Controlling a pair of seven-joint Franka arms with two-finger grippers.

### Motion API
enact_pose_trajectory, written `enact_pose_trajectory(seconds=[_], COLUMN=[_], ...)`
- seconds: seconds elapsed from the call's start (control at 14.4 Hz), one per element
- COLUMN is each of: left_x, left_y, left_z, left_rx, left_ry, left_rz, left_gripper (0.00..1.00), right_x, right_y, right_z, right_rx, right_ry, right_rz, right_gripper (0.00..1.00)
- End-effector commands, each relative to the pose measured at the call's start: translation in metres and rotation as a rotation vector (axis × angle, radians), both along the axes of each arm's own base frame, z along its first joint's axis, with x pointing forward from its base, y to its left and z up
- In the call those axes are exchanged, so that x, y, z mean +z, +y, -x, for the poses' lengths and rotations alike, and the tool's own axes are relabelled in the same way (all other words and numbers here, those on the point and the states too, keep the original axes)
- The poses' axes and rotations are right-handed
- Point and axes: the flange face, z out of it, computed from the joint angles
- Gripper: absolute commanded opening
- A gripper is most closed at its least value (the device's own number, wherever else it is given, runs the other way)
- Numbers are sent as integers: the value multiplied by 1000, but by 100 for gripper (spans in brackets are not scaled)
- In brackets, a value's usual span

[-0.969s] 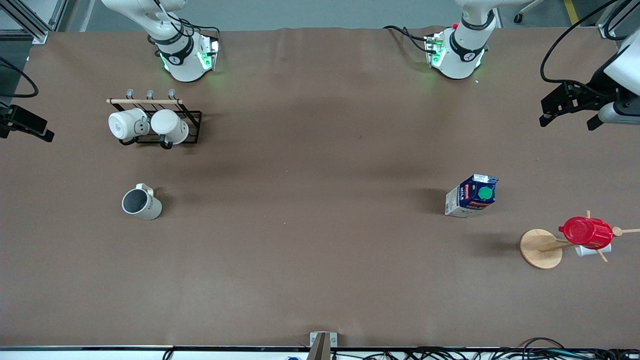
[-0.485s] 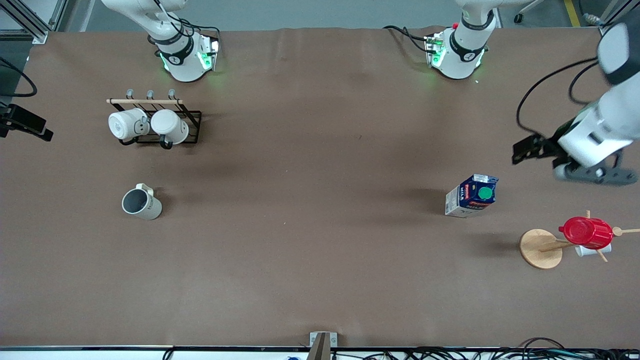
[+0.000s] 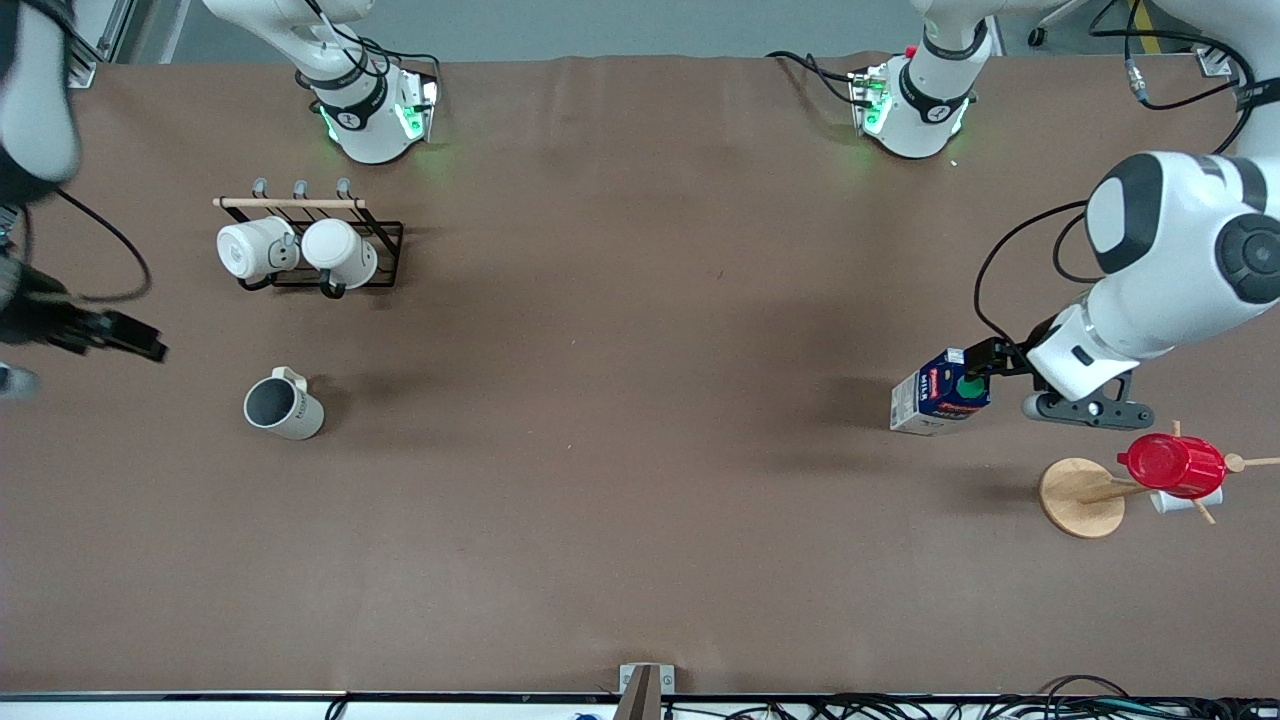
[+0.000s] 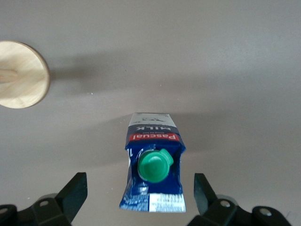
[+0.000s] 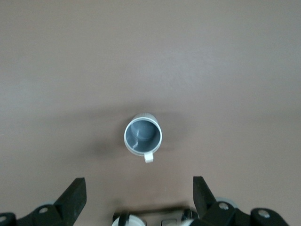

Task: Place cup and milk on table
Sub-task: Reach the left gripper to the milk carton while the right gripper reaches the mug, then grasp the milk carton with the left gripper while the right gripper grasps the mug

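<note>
The milk's sides and green cap are still below my left fingers, so my left gripper needs to go down to the milk before it closes on it.
The milk, a dark blue and white carton with a green cap, stands on the brown table toward the left arm's end. My left gripper is open just over it; in the left wrist view the milk shows between the spread fingers of the gripper, untouched. The cup, off-white with a dark grey inside, stands upright toward the right arm's end. My right gripper is open and empty over the table, apart from the cup. The right wrist view shows the cup ahead of the open gripper.
A black rack with two white mugs stands between the cup and the right arm's base. A wooden mug tree holding a red cup stands near the milk, nearer the front camera; its round base shows in the left wrist view.
My left arm has swung in from the table's end to over the milk. My right gripper has moved in from the table's edge toward the cup. Cup and milk have not moved.
</note>
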Motion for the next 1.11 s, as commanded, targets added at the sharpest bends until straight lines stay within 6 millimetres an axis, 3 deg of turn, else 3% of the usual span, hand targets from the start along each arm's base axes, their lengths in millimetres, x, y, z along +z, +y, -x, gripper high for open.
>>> enact_pose_trajectory(seconds=[0.0, 0.28, 0.62, 0.83, 1.04], left_x=[-12, -29, -41, -51, -43], left_y=[-2, -5, -9, -10, -15], left_z=[-2, 3, 4, 4, 2], left_rx=[-2, -9, -14, -15, -11], left_ry=[7, 41, 62, 73, 63], left_rz=[-5, -7, -6, -4, -3], left_gripper=[100, 89, 77, 54, 34], right_x=[-67, -139, -199, -221, -238], right_y=[-3, -20, -26, -25, -24], right_z=[10, 2, 9, 15, 18], right_rx=[50, 132, 183, 179, 179], right_ry=[1, 45, 34, 19, 20], right_rz=[4, 11, 21, 22, 23], right_gripper=[100, 100, 100, 95, 84])
